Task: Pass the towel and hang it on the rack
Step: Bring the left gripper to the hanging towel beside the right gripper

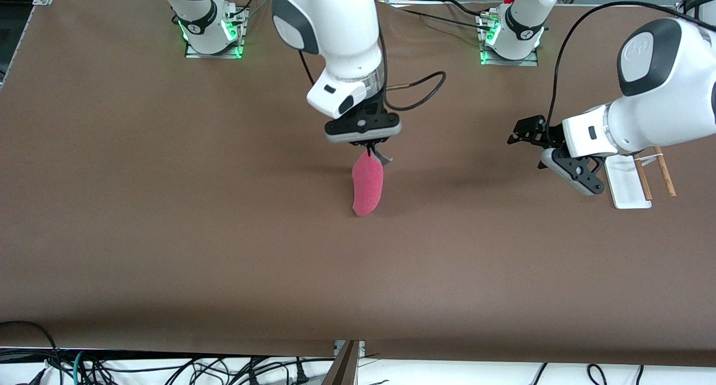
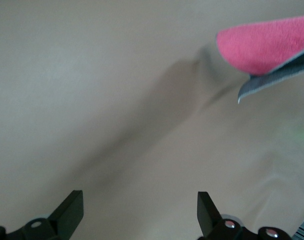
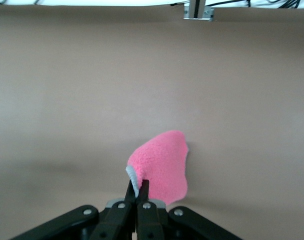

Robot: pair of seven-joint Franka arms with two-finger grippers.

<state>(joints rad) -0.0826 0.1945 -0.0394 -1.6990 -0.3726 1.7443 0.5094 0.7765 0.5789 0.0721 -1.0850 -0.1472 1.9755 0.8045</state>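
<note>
The towel should be hung on the rack, so next my left gripper needs to grab it by its grey-edged corner and take it over there.
My right gripper (image 1: 369,146) is shut on the top corner of the towel (image 1: 367,186), a pink-red fuzzy cloth with grey edging. The towel hangs down from it over the middle of the table. In the right wrist view the fingers pinch the towel's (image 3: 162,167) grey edge at the gripper (image 3: 137,184). My left gripper (image 1: 528,150) is open and empty, pointing toward the towel from the left arm's end of the table. In the left wrist view the towel (image 2: 267,47) shows apart from the left gripper (image 2: 140,205). The rack (image 1: 632,186), a white base with two wooden rods (image 1: 665,175), lies beside the left gripper, partly hidden by the arm.
The brown table (image 1: 224,234) is bare around the towel. Both arm bases stand along the edge farthest from the front camera. Cables lie below the table's near edge (image 1: 168,368).
</note>
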